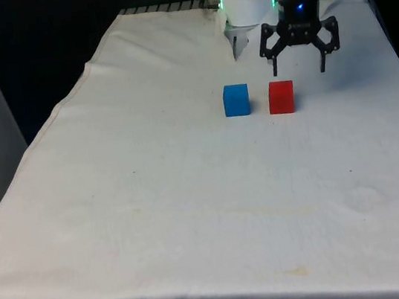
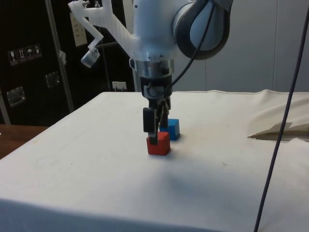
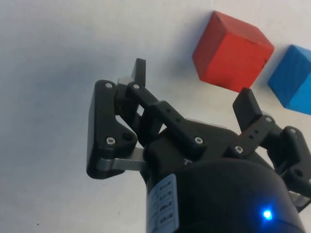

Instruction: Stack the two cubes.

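Note:
The red cube needs to be stacked on the blue cube [image 1: 236, 100], so my gripper should next grab two opposite sides of the red cube [image 1: 281, 97].
A red cube [image 1: 281, 97] and a blue cube [image 1: 236, 100] sit side by side on the white cloth, a small gap between them, the blue one towards the front view's left. My gripper [image 1: 300, 70] hangs open, low over the cloth, just behind the red cube and slightly to the front view's right. From the side, the gripper [image 2: 157, 130] overlaps the red cube [image 2: 158, 143], with the blue cube [image 2: 172, 129] beyond it. The wrist view shows the red cube [image 3: 231, 51] lying beyond the gripper [image 3: 193, 82], not between the fingers. The blue cube [image 3: 294, 77] is beside it.
The cloth [image 1: 195, 218] stretches bare from the cubes to the near table edge. In the side view a fold of cloth [image 2: 280, 128] rises at the right and a black cable [image 2: 282, 121] hangs down in front.

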Available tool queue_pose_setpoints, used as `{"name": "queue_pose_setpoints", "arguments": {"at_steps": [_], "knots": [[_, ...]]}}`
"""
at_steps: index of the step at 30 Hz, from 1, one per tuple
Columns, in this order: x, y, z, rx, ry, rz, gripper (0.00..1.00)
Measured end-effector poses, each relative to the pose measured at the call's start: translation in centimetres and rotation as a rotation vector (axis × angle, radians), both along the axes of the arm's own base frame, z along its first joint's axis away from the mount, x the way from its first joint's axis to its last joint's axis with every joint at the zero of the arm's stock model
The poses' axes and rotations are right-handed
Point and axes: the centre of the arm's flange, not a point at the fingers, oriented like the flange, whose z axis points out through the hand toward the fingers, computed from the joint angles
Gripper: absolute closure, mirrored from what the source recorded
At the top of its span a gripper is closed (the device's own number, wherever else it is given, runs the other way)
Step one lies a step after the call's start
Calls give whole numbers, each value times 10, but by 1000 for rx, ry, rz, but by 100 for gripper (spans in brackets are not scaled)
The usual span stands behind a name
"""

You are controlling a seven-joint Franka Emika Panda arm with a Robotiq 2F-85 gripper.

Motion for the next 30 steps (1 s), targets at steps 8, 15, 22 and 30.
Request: {"name": "queue_pose_setpoints", "arguments": {"at_steps": [8, 15, 22, 30], "knots": [[2, -10, -1, -5, 1, -12, 0], [4, -19, -2, -8, 3, -23, 0], [8, -21, -7, -2, -7, -30, 0], [17, -23, -18, 8, -21, -48, 0]]}}
